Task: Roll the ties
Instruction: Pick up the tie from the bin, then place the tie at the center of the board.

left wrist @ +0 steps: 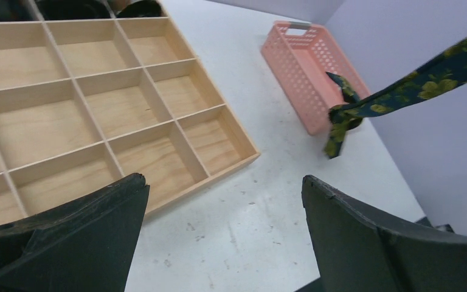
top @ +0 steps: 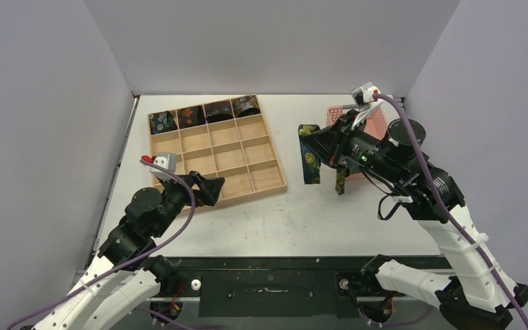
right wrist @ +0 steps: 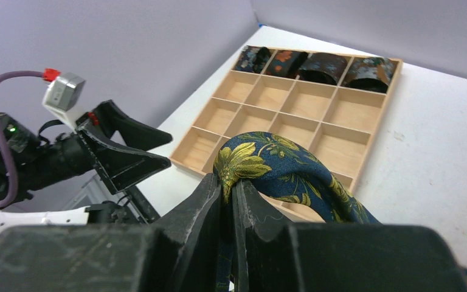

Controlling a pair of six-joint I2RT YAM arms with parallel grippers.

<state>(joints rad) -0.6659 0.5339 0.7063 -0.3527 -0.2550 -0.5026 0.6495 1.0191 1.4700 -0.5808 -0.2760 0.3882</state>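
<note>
The navy tie has a dangling end (top: 342,182) (left wrist: 335,143). My left gripper will grab the tie near it next, so the tie's length stays free to straighten between both grippers for rolling.
My right gripper (right wrist: 231,185) is shut on a navy tie with yellow floral print (right wrist: 280,170) and holds it in the air left of the pink basket. The tie (top: 309,157) hangs over the fingers, its ends dangling; it also shows in the left wrist view (left wrist: 401,91). Several rolled ties (top: 206,113) sit in the back row of the wooden tray (top: 261,189); they also show in the right wrist view (right wrist: 316,66). My left gripper (top: 214,187) is open and empty, hovering at the tray's near edge (left wrist: 219,176).
A pink plastic basket (left wrist: 307,64) stands at the back right, behind the right arm (top: 378,124). The wooden tray's other compartments (left wrist: 67,115) hold nothing. Grey walls close in on three sides.
</note>
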